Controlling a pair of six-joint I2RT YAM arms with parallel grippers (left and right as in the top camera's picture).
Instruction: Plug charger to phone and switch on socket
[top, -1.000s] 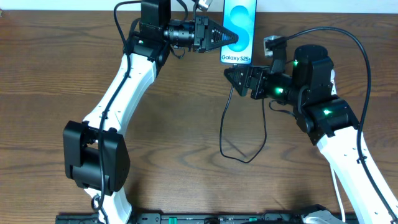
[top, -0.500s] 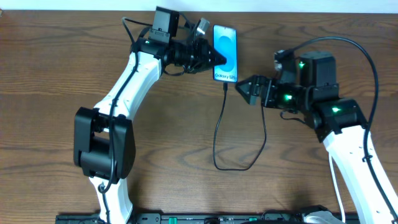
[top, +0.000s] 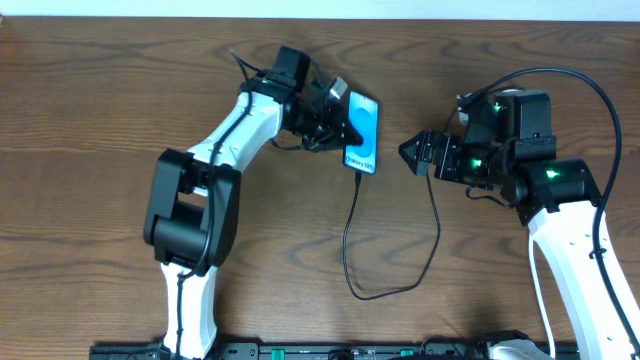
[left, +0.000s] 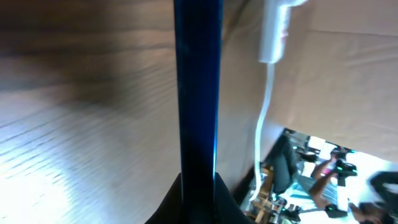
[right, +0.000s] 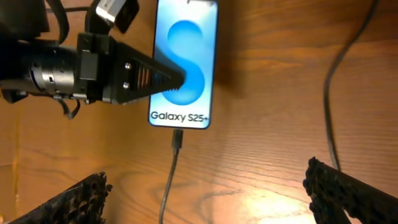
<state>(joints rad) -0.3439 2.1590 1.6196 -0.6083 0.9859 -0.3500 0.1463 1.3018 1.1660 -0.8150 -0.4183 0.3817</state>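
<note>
The phone is held above the table. It would fall if I opened my left gripper now.
The phone (top: 364, 132) has a light-blue screen and is held off the table by my left gripper (top: 345, 128), which is shut on its side. In the left wrist view its dark blue edge (left: 198, 93) rises straight up from the gripper (left: 198, 190). The charger's black connector (right: 177, 139) sits in the phone's (right: 185, 62) bottom end. Its thin cable (top: 352, 250) loops down over the table and back up to the right. My right gripper (top: 406, 152) stands open to the right of the phone, with nothing between its fingers (right: 69, 202). The socket (left: 277, 30) shows as a white piece with a white cord.
Brown wooden table (top: 90, 150) all round. The cable's slack loop (top: 400, 290) lies between the two arms near the front. A dark rail (top: 320, 350) runs along the front edge. Beyond the table edge, clutter (left: 311, 180) shows in the left wrist view.
My left arm has carried the phone from the far edge toward the table's middle, with the cable still in it. My right gripper has opened wider and drawn back to the right.
</note>
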